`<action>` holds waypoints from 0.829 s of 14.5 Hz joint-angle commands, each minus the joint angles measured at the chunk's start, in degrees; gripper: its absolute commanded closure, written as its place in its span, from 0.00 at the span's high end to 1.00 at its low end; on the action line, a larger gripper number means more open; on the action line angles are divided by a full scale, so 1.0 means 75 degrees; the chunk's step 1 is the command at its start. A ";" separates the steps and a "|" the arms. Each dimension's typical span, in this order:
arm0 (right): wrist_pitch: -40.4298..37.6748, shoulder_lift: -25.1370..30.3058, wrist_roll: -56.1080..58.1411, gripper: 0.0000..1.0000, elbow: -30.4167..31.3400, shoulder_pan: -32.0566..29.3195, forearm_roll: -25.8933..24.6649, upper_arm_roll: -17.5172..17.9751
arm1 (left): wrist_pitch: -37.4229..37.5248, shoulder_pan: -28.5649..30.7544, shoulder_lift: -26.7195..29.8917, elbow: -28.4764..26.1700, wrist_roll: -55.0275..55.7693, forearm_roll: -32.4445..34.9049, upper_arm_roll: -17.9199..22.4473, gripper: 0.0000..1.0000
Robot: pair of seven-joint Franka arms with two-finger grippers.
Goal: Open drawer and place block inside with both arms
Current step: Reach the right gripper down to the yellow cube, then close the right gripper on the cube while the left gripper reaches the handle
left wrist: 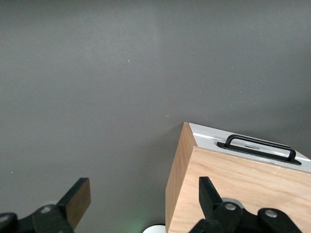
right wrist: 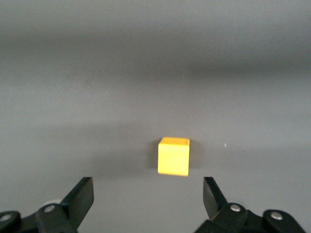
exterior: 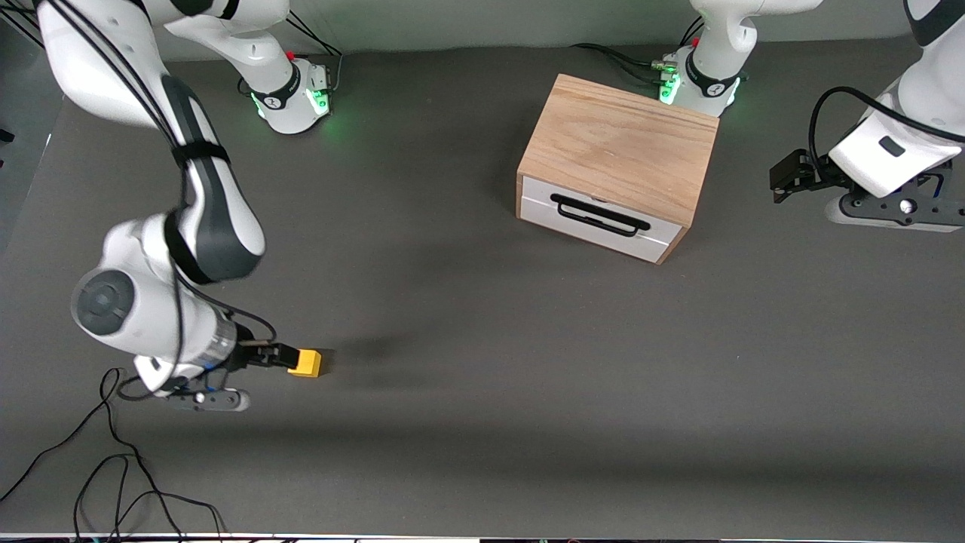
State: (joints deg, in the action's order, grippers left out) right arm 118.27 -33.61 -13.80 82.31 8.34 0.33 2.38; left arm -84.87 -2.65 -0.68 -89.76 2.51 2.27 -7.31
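The right gripper grabs the opposite sides of the block next, to place the yellow block inside the drawer point(exterior: 595, 220).
The yellow-orange block point(exterior: 305, 363) lies on the dark table toward the right arm's end, near the front camera. My right gripper point(exterior: 280, 354) is above it, open and empty. In the right wrist view the block point(right wrist: 173, 156) sits just ahead of the spread fingertips point(right wrist: 82, 194), not between them. The oak cabinet point(exterior: 620, 143) stands by the left arm's base, its white drawer point(exterior: 595, 220) shut, with the black handle point(exterior: 599, 215) on its front. My left gripper point(exterior: 780, 181) is open and empty, beside the cabinet toward the left arm's end. The left wrist view shows the cabinet point(left wrist: 243, 194) and handle point(left wrist: 260, 145).
Loose black cables point(exterior: 113, 467) lie on the table near the front edge at the right arm's end. Both green-lit arm bases point(exterior: 294, 98) stand along the table's edge farthest from the front camera. Bare table point(exterior: 490, 362) lies between the block and the cabinet.
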 commanded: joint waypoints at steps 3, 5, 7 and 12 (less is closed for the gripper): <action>0.0776 -0.0628 -0.0070 1.00 -0.0112 -0.0011 -0.0301 -0.0013 | 0.0429 -0.0080 -0.0203 -0.0021 0.0226 -0.0080 0.0049 0.99; 0.1454 -0.0629 -0.0151 1.00 0.0379 0.0001 -0.0313 -0.0013 | 0.0441 -0.0080 -0.0366 -0.0044 0.1358 -0.0336 0.0049 0.99; 0.1889 -0.0675 -0.0152 1.00 0.0696 0.0001 -0.0313 -0.0025 | 0.0337 -0.0127 -0.0612 -0.0207 0.2590 -0.0828 0.0049 0.99; 0.1962 -0.0722 -0.0175 1.00 0.1084 0.0001 -0.0313 -0.0072 | -0.0295 -0.0945 -0.1513 -0.0232 0.5412 -0.1018 0.0060 0.99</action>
State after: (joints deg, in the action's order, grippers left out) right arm 131.86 -39.61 -13.80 88.91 8.34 -0.54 1.94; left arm -85.42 -6.48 -9.91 -91.52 33.59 -4.78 -7.48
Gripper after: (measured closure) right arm 0.000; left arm 0.004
